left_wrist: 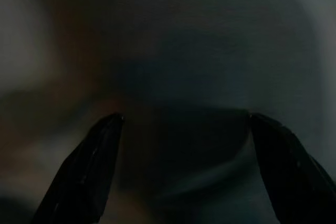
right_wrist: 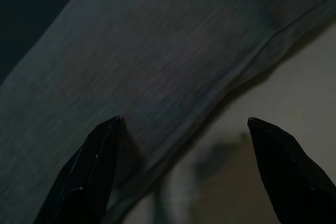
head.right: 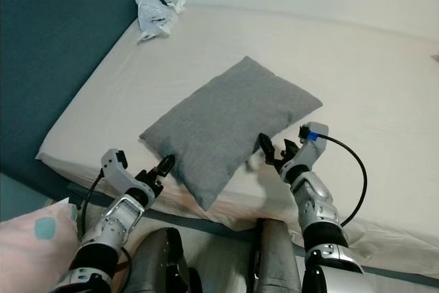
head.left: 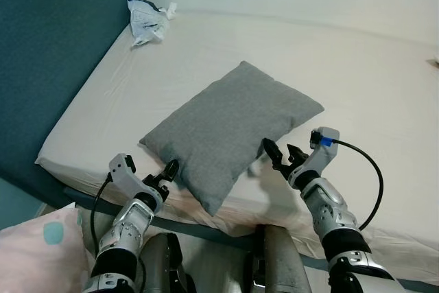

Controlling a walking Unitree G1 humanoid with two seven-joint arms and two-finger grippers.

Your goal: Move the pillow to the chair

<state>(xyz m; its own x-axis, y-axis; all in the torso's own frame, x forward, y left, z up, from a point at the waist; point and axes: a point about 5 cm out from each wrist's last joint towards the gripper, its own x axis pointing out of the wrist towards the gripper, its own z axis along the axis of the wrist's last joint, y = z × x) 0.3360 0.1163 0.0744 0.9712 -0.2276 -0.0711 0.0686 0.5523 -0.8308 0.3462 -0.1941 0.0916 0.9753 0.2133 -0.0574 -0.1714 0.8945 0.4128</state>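
I next need to grab the grey pillow [head.left: 233, 128] with my left gripper by its short edge close to a corner [head.left: 163, 158], so that I can carry it over to the chair.
A grey rectangular pillow [head.left: 233, 128] lies flat on the cream bed [head.left: 357, 87], with one corner over the bed's near edge. My left gripper [head.left: 167, 173] is open at the pillow's near left edge, its fingertips right by the fabric. On the other side, my right gripper [head.left: 281, 156] stands open with one finger against the pillow's near right edge. The right wrist view has the pillow's seam [right_wrist: 220, 77] running between the two spread fingers [right_wrist: 94, 166]. In the dark, blurred left wrist view the two fingers [left_wrist: 89, 171] are spread apart.
A teal headboard [head.left: 55, 53] rises along the bed's left side. A crumpled white and blue bag [head.left: 147, 22] lies in the far left corner of the bed. A pale pink cushion [head.left: 34, 245] sits at the lower left. My legs [head.left: 274, 259] are against the bed frame.
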